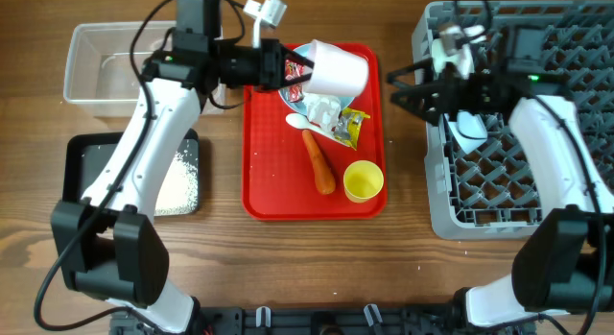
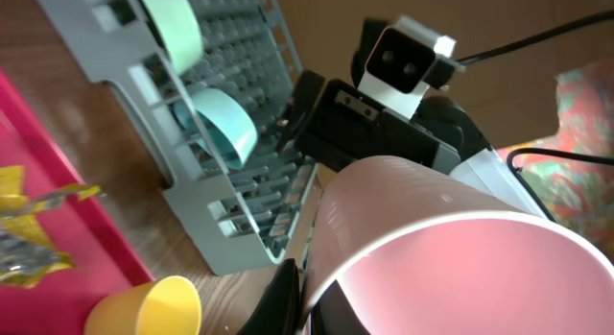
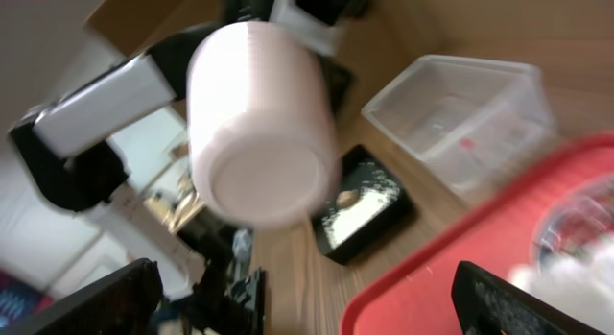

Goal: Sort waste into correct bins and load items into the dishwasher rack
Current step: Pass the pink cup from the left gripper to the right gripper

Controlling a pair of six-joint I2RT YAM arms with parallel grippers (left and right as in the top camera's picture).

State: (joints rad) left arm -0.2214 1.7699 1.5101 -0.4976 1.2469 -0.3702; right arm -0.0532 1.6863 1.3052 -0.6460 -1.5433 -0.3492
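My right gripper is going to grab the pink cup around its base end (image 1: pixel 356 73) next. The cup can then go into the dishwasher rack (image 1: pixel 436 181) with its opening first.
A small pink cup (image 1: pixel 336 68) hangs on its side above the back of the red tray (image 1: pixel 273 172), and my left gripper (image 1: pixel 288 71) is shut on its rim. In the left wrist view the cup (image 2: pixel 451 249) fills the lower right, its wall pinched in my left gripper (image 2: pixel 309 292). My right gripper (image 1: pixel 403 85) stands open just right of the cup, pointing at it. In the right wrist view the cup's base (image 3: pixel 259 124) faces my right gripper (image 3: pixel 307 277), above the wide gap. A grey dishwasher rack (image 1: pixel 436 181) holds light blue bowls (image 2: pixel 225 124).
On the red tray lie a carrot (image 1: pixel 318 162), a yellow cup (image 1: pixel 364 180), a white spoon (image 1: pixel 295 120), and tissue and wrappers (image 1: pixel 334 116). A clear tub (image 1: pixel 106 61) stands at the back left. A black tray (image 1: pixel 82 153) with rice (image 1: pixel 180 181) sits in front of the tub.
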